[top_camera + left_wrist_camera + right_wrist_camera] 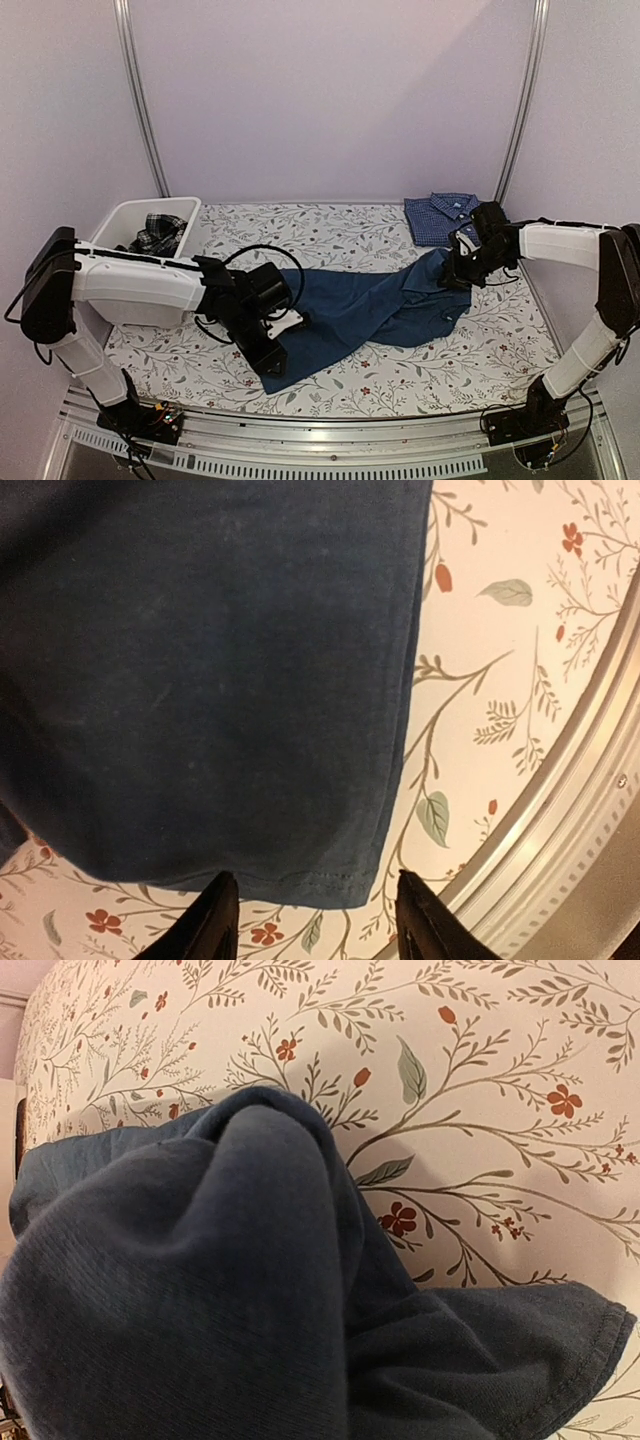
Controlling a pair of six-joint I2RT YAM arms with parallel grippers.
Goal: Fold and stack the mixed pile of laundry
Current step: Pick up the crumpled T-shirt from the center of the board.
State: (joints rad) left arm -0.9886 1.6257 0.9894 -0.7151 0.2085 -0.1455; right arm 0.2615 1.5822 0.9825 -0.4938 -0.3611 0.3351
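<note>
My left gripper should next stretch the dark blue T-shirt (pixel 370 310) and spread it flat for folding, so it should pick the T-shirt up by its near hem corner.
The dark blue T-shirt (pixel 370 310) lies spread across the middle of the floral tablecloth (pixel 330 235). My left gripper (pixel 272 362) is open at its near left corner. In the left wrist view the hem (pixel 300 880) lies just ahead of the gripper (pixel 318 908), between the two black fingertips (pixel 212 915). My right gripper (pixel 455 270) holds the shirt's right end bunched and raised. In the right wrist view the cloth (pixel 220 1290) covers much of the lower part of the frame and hides the fingers. A folded blue-and-white checked shirt (pixel 440 215) lies at the back right. The black-and-white plaid piece (pixel 158 232) sits in the tub.
The white plastic tub (pixel 125 215) stands at the back left, just behind my left arm. The table's metal front rail (pixel 560 810) runs close to the left gripper. Upright frame posts stand at both back corners.
</note>
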